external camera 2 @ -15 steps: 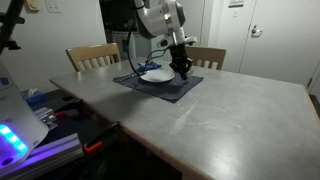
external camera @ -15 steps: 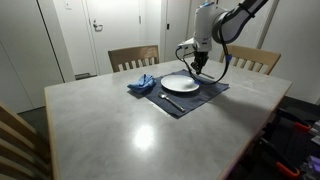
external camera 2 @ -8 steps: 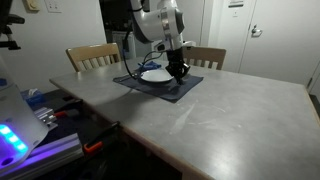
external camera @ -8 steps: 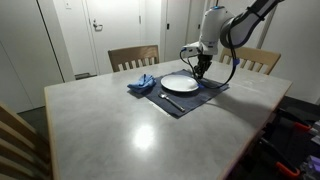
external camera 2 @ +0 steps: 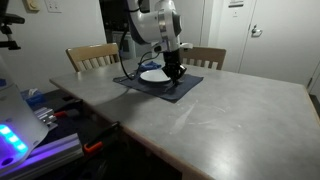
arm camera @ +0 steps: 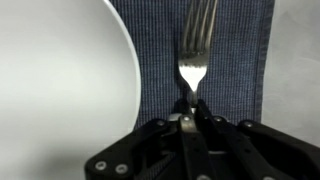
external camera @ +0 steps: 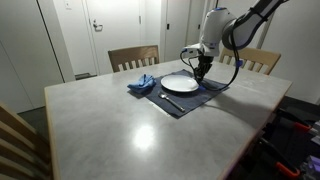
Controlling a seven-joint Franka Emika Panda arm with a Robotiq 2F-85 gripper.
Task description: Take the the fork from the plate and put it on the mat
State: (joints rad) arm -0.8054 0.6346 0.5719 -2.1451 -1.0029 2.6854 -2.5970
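Observation:
The fork (arm camera: 195, 66) is low and level along the dark blue mat, beside the plate (arm camera: 60, 80), so it is time for my gripper to open now.
In the wrist view a silver fork (arm camera: 194, 55) points its tines away over the dark blue mat (arm camera: 232, 60), right of the white plate (arm camera: 60, 80). My gripper (arm camera: 188, 112) is shut on the fork's handle. In both exterior views the gripper (external camera: 203, 70) (external camera 2: 172, 72) is low over the mat (external camera: 210, 92) (external camera 2: 185, 88), just beside the plate (external camera: 180, 84) (external camera 2: 152, 75). I cannot tell whether the fork touches the mat.
A utensil (external camera: 170, 102) lies on the mat's near side. A crumpled blue cloth (external camera: 141, 83) sits beside the plate. Wooden chairs (external camera: 133, 58) (external camera 2: 92, 56) stand at the table's far edge. The grey tabletop (external camera: 120, 125) extends toward the front.
The gripper has moved with the fork a short way over the mat beside the plate, toward the robot's base, and dropped slightly lower.

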